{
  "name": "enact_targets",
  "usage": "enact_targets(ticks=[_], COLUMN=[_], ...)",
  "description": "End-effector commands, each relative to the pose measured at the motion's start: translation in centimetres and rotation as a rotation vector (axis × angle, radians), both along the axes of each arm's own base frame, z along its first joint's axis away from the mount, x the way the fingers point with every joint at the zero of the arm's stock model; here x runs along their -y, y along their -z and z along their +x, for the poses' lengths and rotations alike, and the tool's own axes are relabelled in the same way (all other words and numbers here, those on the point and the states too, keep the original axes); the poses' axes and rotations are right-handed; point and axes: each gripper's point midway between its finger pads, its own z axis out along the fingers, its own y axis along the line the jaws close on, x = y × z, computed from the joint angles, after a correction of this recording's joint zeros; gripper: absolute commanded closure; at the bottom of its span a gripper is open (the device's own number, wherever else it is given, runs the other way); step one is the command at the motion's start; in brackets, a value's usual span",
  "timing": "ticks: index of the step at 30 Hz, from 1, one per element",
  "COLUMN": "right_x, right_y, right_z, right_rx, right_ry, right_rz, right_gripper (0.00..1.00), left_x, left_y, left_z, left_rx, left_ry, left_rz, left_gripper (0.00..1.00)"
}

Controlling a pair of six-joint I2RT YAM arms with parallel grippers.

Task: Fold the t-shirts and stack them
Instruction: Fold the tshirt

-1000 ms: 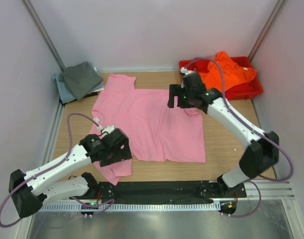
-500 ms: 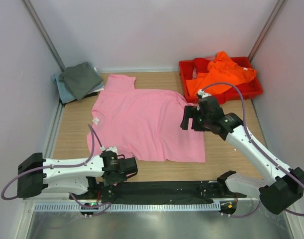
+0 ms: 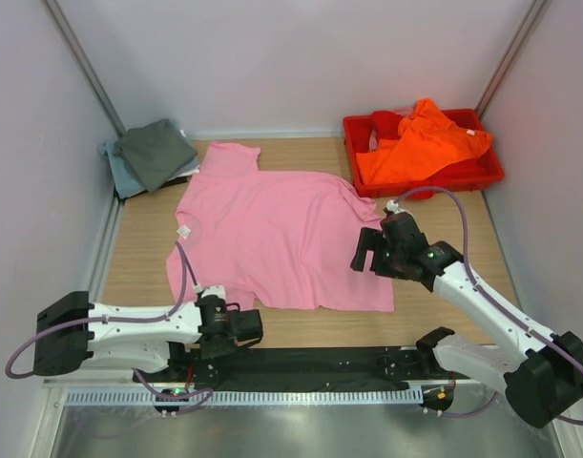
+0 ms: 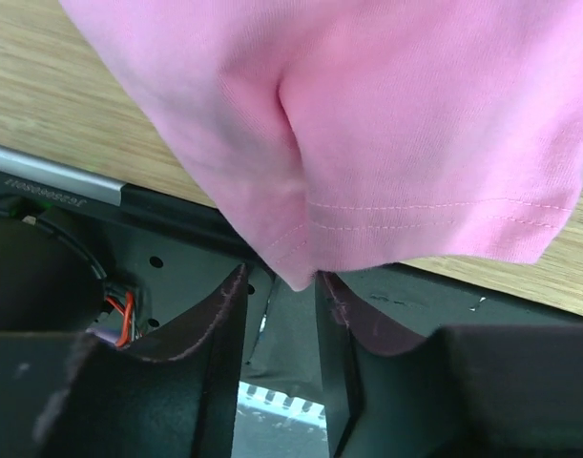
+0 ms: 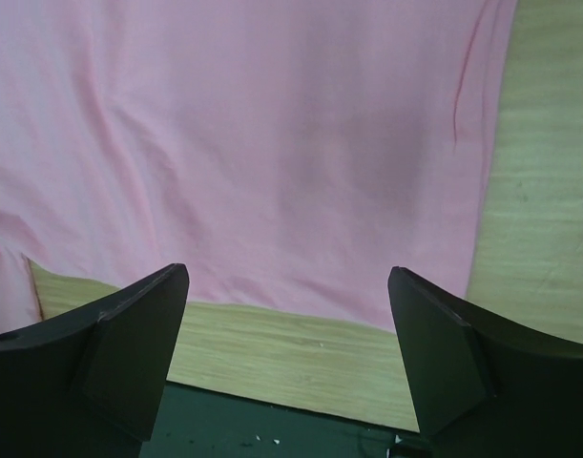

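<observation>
I need to grab the pink t-shirt's near hem corner, opposite the sleeve, with my right gripper next. After that, I will fold the near side of the t-shirt over.
A light pink t-shirt (image 3: pixel 281 234) lies spread flat on the wooden table. My left gripper (image 3: pixel 243 326) sits low at the shirt's near-left corner. In the left wrist view a pink sleeve hem corner (image 4: pixel 296 272) pokes between the narrowed jaws of my left gripper (image 4: pixel 281 286). It touches the right finger and stands apart from the left one. My right gripper (image 3: pixel 372 253) hovers wide open over the shirt's near-right hem (image 5: pixel 272 286), holding nothing. An orange t-shirt (image 3: pixel 420 143) lies in the red tray (image 3: pixel 482 176). A dark grey t-shirt (image 3: pixel 156 151) lies on a pale blue-grey one (image 3: pixel 114 174).
The red tray stands at the back right, the grey pile at the back left against the wall. A black base plate (image 3: pixel 310 363) runs along the near table edge, right beneath my left gripper. Bare wood (image 5: pixel 539 239) shows right of the pink shirt.
My left arm dropped to the near edge and its jaws narrowed round the sleeve corner. My right gripper travelled from the shirt's far right side to its near-right hem, staying open.
</observation>
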Motion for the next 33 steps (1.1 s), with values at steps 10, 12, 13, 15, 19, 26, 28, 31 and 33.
enact_targets(ticks=[10,12,13,15,19,26,28,31,33], right_x=[3.2,3.7,3.9,4.8,5.0,5.1,5.4,5.3,4.8], right_y=[3.0,3.3,3.6,4.2,6.0,8.8,9.1,9.9,10.2], right_z=[-3.5,-4.0,-4.3,-4.9,-6.1,-8.2,-8.4,-8.6,-8.3], right_rx=[-0.024,-0.033,-0.042,-0.068,-0.115,-0.201,-0.202,-0.216,-0.215], right_ry=[0.274,0.316,0.333,0.403,0.445,0.48,0.488,0.484,0.473], right_rz=[0.064,0.069,0.069,0.05,0.069,0.082,0.079,0.075,0.095], right_gripper=[0.07,0.07,0.07,0.08,0.12,0.18,0.2,0.23,0.28], left_x=[-0.1,0.0,-0.1,-0.3,-0.7,-1.4,-1.4,-1.5,-1.4], left_y=[-0.9,-2.0,-2.4,-3.4,-4.5,-5.7,-5.9,-6.0,-6.0], left_z=[3.0,3.2,3.2,3.4,3.3,3.4,3.3,3.5,3.6], left_rx=[0.179,0.193,0.199,0.218,0.231,0.256,0.255,0.264,0.267], left_ry=[0.06,0.059,0.059,0.053,0.04,0.037,0.043,0.047,0.048], left_rz=[-0.056,-0.071,-0.077,-0.095,-0.134,-0.174,-0.179,-0.181,-0.18], left_gripper=[1.0,1.0,1.0,1.0,1.0,1.0,1.0,1.0,1.0])
